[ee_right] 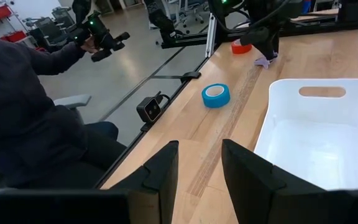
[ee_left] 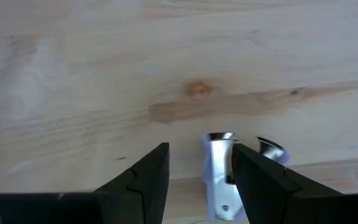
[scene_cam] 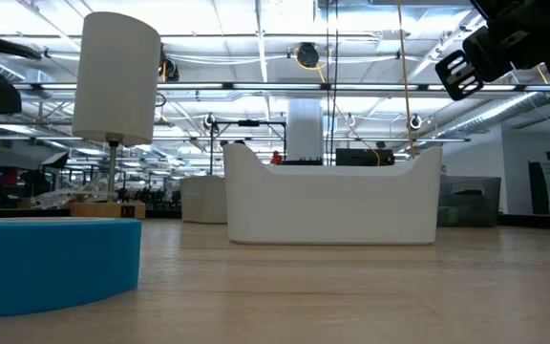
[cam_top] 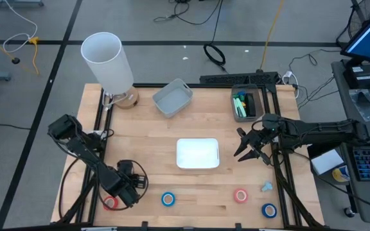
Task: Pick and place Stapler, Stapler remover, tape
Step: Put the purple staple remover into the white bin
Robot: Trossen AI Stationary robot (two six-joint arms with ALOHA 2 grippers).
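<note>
My left gripper should close now on the stapler remover's chrome arm [ee_left: 221, 171], because its fingers reach down on both sides of the arm.
My left gripper [cam_top: 126, 190] [ee_left: 197, 149] hangs low at the table's near left, fingers open around a lavender stapler remover [ee_left: 219, 177] [ee_right: 263, 61] with chrome claws. A red tape roll [cam_top: 111, 203] [ee_right: 241, 46] lies flat right beside it. Another blue roll [cam_top: 167, 199] [ee_right: 216, 95], a red roll [cam_top: 240, 196] and a blue roll [cam_top: 269, 210] lie flat along the near edge. My right gripper [cam_top: 246, 149] [ee_right: 199, 144] hovers open just right of the white tray [cam_top: 198, 165] [ee_right: 278, 124], touching nothing. No stapler shows. My left gripper comes at the stapler remover from above, pointing down. One finger [ee_left: 260, 180] stands between the remover's two arms, against the arm with the chrome claw [ee_left: 221, 138]; the other finger [ee_left: 148, 177] stands apart from it. I cannot tell whether the remover is off the table.
A grey bin [cam_top: 172, 97], an organiser with green things [cam_top: 248, 104] and a white cylinder lamp [cam_top: 108, 61] stand along the far side. A small pale blue thing [cam_top: 266, 187] lies near the right red roll. A seated person [ee_right: 30, 118] is beyond the near edge.
</note>
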